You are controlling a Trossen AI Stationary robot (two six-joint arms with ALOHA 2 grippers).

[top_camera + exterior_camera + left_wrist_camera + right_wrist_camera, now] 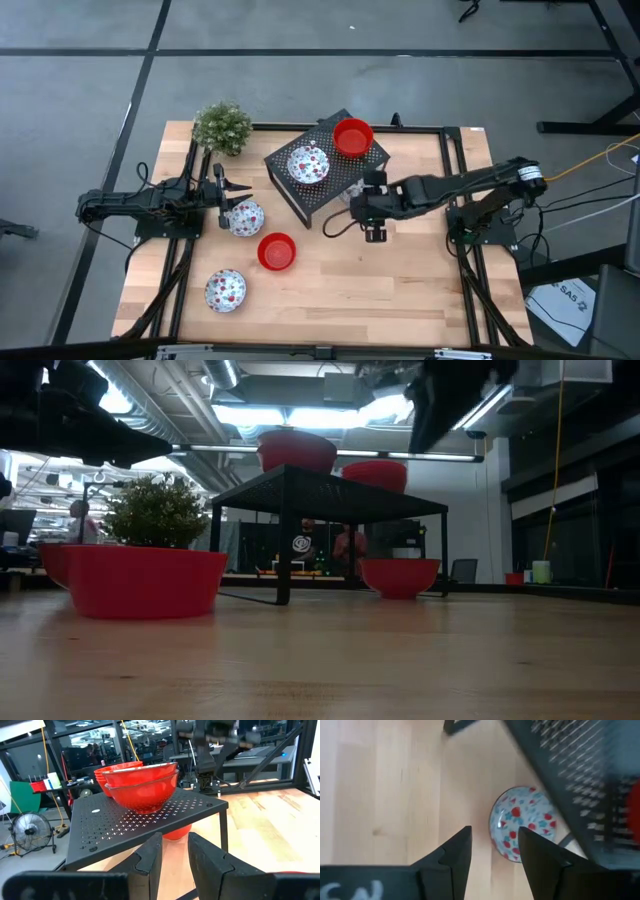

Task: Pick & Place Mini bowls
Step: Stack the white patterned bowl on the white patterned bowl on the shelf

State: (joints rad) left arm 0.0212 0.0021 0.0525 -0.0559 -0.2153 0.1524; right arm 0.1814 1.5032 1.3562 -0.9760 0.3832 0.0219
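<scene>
My right gripper will next pinch the speckled bowl by its rim, so that it can pick the bowl up and place it on the black rack.
A speckled bowl and a red bowl sit on the black rack. Three more rest on the table: a speckled one, a red one and a speckled one. Another speckled bowl stands on the table, half under the rack's edge. My left gripper is open and level, beside the left speckled bowl, facing the rack. My right gripper is open and points down over the rim of the half-hidden bowl.
A small green plant stands at the table's far left corner. The rack stands on thin legs with room beneath, where a bowl shows. Bare wood lies on the near right side.
</scene>
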